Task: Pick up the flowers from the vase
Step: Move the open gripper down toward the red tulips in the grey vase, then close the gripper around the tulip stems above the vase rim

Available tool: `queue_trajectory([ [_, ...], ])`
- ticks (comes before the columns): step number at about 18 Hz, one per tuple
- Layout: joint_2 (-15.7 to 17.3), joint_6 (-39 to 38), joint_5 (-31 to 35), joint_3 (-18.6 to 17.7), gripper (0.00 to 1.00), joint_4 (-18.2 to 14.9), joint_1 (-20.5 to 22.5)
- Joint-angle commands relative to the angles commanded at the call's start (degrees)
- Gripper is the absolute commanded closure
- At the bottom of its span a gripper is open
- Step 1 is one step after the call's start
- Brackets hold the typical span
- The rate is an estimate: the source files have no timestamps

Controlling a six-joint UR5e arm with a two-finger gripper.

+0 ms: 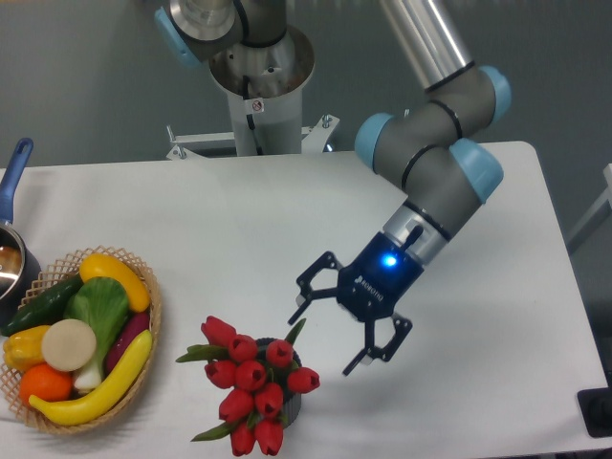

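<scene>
The flowers' bundled stems should be grabbed next by my gripper under the red blooms, so it can lift the flowers out of the dark grey vase [290, 405].
A bunch of red tulip flowers [251, 382] with green leaves stands near the table's front edge, spreading wider than the dark grey vase [290, 405] under it, of which only a sliver shows at the right. My gripper [323, 338] hangs open just up and to the right of the bunch, tilted toward it. Its left fingertip is close to the topmost green leaf, and nothing is between the fingers.
A wicker basket [146, 335] of toy vegetables sits at the front left. A pot with a blue handle [13, 172] is at the left edge. The robot's base [260, 76] stands behind the table. A dark object [598, 411] lies at the front right corner.
</scene>
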Motion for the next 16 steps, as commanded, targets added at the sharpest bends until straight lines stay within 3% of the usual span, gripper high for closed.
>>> queue_trajectory([
  [9, -1.41, 0.09, -0.09, 0.44, 0.00, 1.06, -3.43],
  [12, -1.50, 0.00, -0.09, 0.44, 0.23, 1.06, -3.87],
  [16, -1.76, 0.00, -0.09, 0.44, 0.68, 1.06, -3.87],
])
